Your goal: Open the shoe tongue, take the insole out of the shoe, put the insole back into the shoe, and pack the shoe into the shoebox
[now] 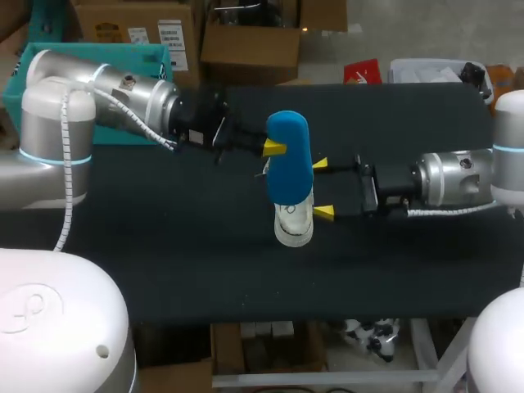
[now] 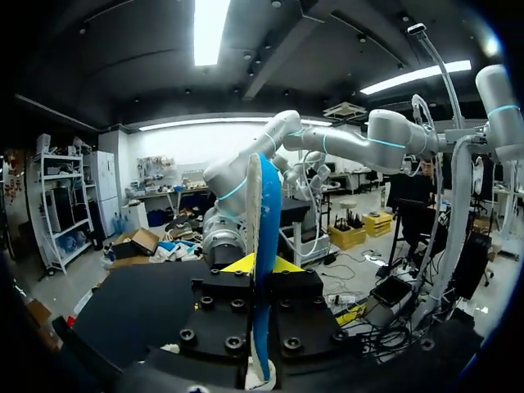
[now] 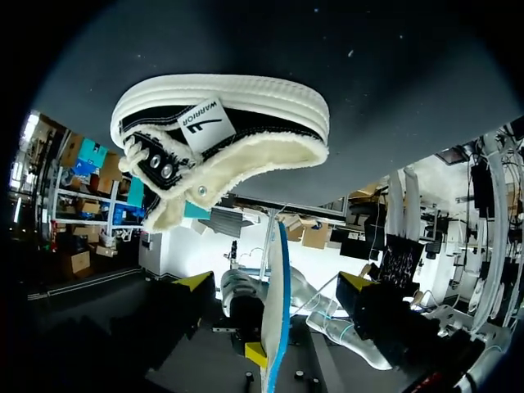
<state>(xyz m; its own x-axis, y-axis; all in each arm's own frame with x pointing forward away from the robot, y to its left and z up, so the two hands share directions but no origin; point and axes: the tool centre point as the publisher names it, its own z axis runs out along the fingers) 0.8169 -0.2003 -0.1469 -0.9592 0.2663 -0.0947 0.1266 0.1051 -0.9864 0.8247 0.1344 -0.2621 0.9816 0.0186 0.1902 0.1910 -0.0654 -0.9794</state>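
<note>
The blue insole needs to go back into the shoe (image 1: 293,226), so my right gripper needs to grab the insole by its edge (image 1: 309,168) next.
My left gripper (image 1: 274,148) is shut on a blue insole (image 1: 288,155) and holds it on edge in the air over the shoe. In the left wrist view the insole (image 2: 265,229) rises between the fingers of the left gripper (image 2: 260,266), blue on one face and white on the other. The shoe (image 1: 293,226), black with a white sole and fleece lining, lies on the table partly hidden under the insole. My right gripper (image 1: 322,188) stands open just right of the shoe. In the right wrist view the shoe (image 3: 221,135) lies ahead of the right gripper (image 3: 277,282), with the insole (image 3: 278,319) edge-on between its spread fingers, touching neither.
The black table top (image 1: 164,246) carries the shoe and, at its back left, a teal shoebox. Its front edge (image 1: 246,321) runs across the near side, and its back edge lies behind the left arm.
</note>
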